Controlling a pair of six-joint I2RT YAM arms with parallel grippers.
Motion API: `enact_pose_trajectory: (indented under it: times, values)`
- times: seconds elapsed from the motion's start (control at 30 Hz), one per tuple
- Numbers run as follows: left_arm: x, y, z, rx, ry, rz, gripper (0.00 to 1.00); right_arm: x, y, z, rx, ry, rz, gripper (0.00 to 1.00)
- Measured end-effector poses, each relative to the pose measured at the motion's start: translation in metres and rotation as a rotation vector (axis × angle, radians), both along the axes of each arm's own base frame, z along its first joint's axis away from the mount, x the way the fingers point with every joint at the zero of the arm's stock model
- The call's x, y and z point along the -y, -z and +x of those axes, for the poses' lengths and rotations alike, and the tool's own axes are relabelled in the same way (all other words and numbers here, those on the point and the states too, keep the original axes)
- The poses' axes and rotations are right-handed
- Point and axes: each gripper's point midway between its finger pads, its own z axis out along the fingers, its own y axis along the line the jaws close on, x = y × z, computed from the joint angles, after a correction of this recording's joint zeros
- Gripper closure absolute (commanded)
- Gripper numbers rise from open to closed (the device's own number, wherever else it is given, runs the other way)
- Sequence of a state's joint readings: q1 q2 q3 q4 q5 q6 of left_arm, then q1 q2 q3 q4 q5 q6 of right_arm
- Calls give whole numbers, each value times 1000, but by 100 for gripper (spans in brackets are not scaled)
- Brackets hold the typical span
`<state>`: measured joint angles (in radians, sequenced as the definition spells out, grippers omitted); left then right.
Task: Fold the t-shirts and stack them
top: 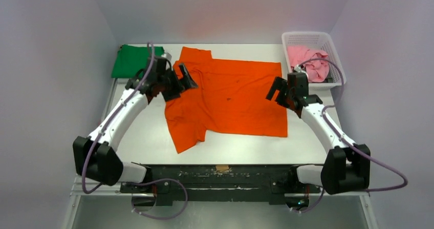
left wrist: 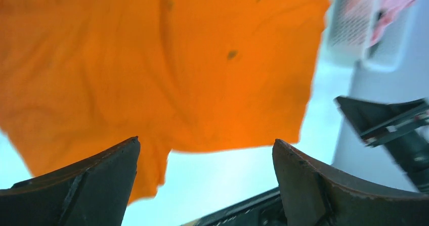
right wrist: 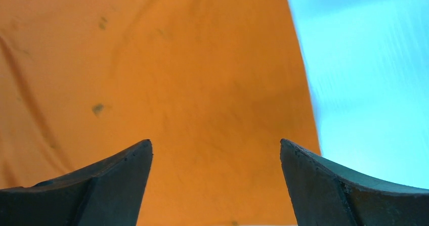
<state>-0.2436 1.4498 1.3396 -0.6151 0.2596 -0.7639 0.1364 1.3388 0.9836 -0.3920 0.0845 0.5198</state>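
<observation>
My left gripper grabs the orange t-shirt (top: pixel 230 98) at the near sleeve's end corner next. Then I fold the t-shirt's near side over the t-shirt.
The orange t-shirt (top: pixel 230 98) lies spread flat on the white table, collar end to the left, with one sleeve at the near left and one at the far left. It fills the left wrist view (left wrist: pixel 152 59) and the right wrist view (right wrist: pixel 152 84). My left gripper (top: pixel 183 78) is open and empty above the shirt's left part. My right gripper (top: pixel 276 89) is open and empty above the shirt's right edge. A folded green t-shirt (top: pixel 134 60) lies at the far left. A pink t-shirt (top: pixel 307 60) is crumpled in the basket. The dark blue shirt is out of view.
A white lattice basket (top: pixel 335 55) stands at the far right corner; it also shows blurred in the left wrist view (left wrist: pixel 354 24). Grey walls enclose the table on three sides. The black arm mount (top: pixel 220 175) runs along the near edge.
</observation>
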Motion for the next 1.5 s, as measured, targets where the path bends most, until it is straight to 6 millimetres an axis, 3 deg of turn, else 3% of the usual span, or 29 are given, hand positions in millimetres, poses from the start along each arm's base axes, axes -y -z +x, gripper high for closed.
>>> enact_pose_trajectory:
  times: [0.03,0.13,0.23,0.37,0.63,0.8,1.0,1.07,1.17,1.4,1.5]
  values:
    - [2,11,-18,-23,10,19,0,2,6,-12,-10,9,1,2]
    - [4,74,-85,-177,47,116,0,10,28,-46,-47,43,-4,1]
    - [-18,127,-144,-342,22,221,0,18,36,-65,-43,76,-15,1]
    - [-43,148,-189,-405,-43,270,4,24,32,-75,0,106,-17,1]
    - [-46,184,-211,-513,-85,291,39,26,42,-77,-17,122,-25,3]
    - [-39,198,-209,-558,-83,303,50,28,50,-78,-45,127,-36,3]
    - [-30,210,-207,-612,-57,311,70,33,51,-77,-46,146,-56,3]
    - [-26,211,-206,-628,-45,309,78,34,50,-77,-43,152,-62,3]
    - [-22,212,-206,-646,-34,311,100,37,50,-77,-41,165,-75,3]
    - [-22,211,-209,-641,-28,315,100,43,54,-84,-69,195,-94,6]
    - [-33,208,-220,-640,-45,341,100,43,61,-95,-120,217,-83,9]
